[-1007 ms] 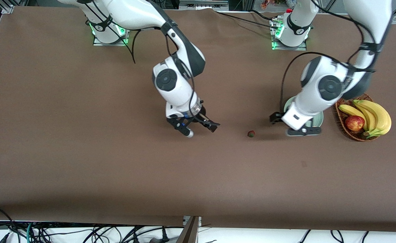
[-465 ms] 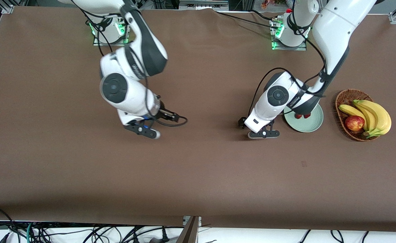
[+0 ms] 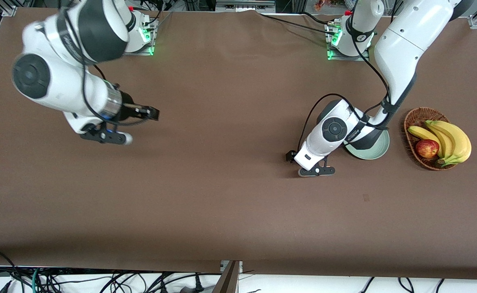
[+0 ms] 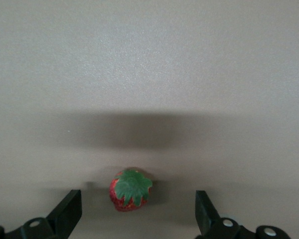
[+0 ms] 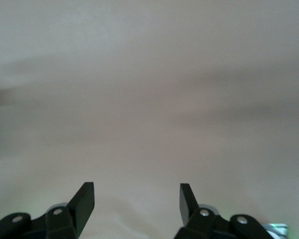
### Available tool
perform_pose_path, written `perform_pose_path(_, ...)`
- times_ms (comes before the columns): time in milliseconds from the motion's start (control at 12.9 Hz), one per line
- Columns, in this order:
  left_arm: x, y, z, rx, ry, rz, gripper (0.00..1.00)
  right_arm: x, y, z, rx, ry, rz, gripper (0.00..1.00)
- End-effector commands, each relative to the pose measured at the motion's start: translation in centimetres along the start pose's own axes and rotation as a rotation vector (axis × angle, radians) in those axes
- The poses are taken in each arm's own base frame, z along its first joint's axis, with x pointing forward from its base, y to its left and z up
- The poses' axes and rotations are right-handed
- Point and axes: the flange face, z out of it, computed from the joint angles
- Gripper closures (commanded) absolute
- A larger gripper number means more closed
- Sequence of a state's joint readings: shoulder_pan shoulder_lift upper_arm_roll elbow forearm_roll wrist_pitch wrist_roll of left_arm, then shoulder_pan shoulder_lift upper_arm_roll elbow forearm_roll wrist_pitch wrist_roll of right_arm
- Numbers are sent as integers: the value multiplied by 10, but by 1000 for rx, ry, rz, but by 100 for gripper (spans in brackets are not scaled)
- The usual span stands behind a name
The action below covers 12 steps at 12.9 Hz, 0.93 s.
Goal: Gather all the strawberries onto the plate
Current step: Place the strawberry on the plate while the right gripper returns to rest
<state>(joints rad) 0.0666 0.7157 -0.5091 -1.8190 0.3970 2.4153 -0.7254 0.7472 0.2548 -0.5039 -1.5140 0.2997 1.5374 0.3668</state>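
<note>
My left gripper should close around the strawberry [image 4: 130, 190] next. Its open fingers are on either side of the berry, so closing them will catch it between them.
A small red strawberry [image 4: 130, 190] with a green cap lies on the brown table, between the spread fingers of my left gripper [image 4: 137, 209]; they do not touch it. In the front view that gripper [image 3: 308, 166] sits low over the table beside the pale green plate [image 3: 379, 149], and its hand hides the berry. The left arm also covers much of the plate, so what lies in it is hidden. My right gripper [image 3: 138, 126] hangs open and empty over bare table toward the right arm's end; its wrist view shows the gripper [image 5: 136, 194] over the table only.
A wicker basket [image 3: 410, 122] with bananas [image 3: 454, 138] and a red-yellow apple [image 3: 427, 148] stands beside the plate at the left arm's end of the table. Cables hang below the table's front edge.
The right arm has swung away from the middle toward its own end of the table. The left gripper has moved off the plate and now covers the spot where the strawberry lay.
</note>
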Motion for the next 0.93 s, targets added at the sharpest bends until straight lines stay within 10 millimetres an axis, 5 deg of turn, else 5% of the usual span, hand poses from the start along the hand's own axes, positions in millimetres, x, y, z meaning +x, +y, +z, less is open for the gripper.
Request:
perform_pose_path(0,11,2,5,8,12,-5,5,-39,32,-16,-19,10,-47,23)
perform_pose_path(155,14,1,5,8,13,-25,21,-56,55,-31,-42,33,-97,22)
perform_pose_path(387,15,-1,5,12,12,-46,65,-56,90,-47,-73,14,-88,10)
perform_pose_path(774,11,-4,2,50,-18,-71,75,-45,159,-78,-110,48,-149,1)
perform_pose_path(852,11,-10,-16,92,-33,-66,75,-45,169,-81,-115,50,-147,1)
